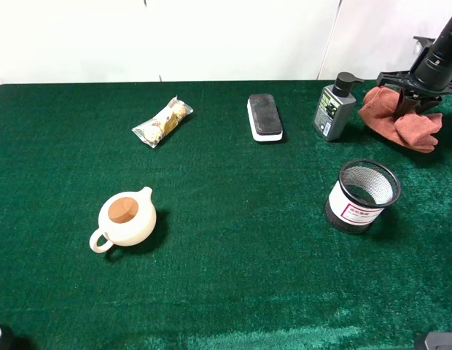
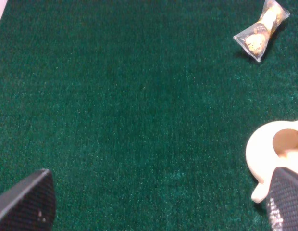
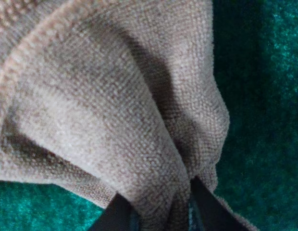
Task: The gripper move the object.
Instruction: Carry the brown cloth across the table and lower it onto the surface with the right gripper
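The robot's right gripper should open now, because the lower edge of the red-brown cloth lies on the green felt beside the pump bottle.
A red-brown cloth (image 1: 401,118) lies bunched at the far right of the green table. My right gripper (image 1: 410,104) is down on it. In the right wrist view the cloth (image 3: 110,106) fills the picture and a fold of it is pinched between the two dark fingertips (image 3: 115,214), so my right gripper (image 3: 158,211) is shut on the cloth. My left gripper (image 2: 158,202) is open and empty above bare felt, its fingertips (image 2: 29,202) spread wide. It is off the near left edge of the high view.
A cream teapot (image 1: 126,219) with no lid stands at the near left, also in the left wrist view (image 2: 279,154). A snack packet (image 1: 162,122), a black eraser (image 1: 265,116), a grey pump bottle (image 1: 335,106) and a mesh cup (image 1: 364,194) stand around.
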`<action>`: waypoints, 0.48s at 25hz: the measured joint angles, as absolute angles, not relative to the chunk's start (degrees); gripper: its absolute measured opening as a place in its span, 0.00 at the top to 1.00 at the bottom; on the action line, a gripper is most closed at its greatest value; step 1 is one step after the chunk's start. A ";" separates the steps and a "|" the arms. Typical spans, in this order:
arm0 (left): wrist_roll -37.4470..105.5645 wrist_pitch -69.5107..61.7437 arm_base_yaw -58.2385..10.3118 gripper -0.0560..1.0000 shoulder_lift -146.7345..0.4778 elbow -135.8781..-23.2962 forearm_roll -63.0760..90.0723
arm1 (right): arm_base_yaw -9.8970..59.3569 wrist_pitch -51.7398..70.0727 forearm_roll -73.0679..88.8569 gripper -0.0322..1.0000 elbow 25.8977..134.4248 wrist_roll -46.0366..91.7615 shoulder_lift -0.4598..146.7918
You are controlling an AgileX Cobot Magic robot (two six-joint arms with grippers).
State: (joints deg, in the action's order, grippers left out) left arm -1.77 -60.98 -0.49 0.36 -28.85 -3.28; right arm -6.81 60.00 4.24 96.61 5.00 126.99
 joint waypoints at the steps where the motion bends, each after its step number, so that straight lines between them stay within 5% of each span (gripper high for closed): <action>1: -1.77 -60.98 -0.49 0.11 0.36 -28.85 -3.28 | -6.81 60.00 4.24 0.87 96.61 5.00 127.01; 8: -1.77 -60.98 -0.49 0.11 0.36 -28.85 -3.28 | -6.81 60.00 4.41 0.85 96.61 4.72 127.12; 12: -1.77 -60.98 -0.49 0.11 0.36 -28.85 -3.28 | -6.81 60.00 4.41 0.55 96.61 4.50 127.12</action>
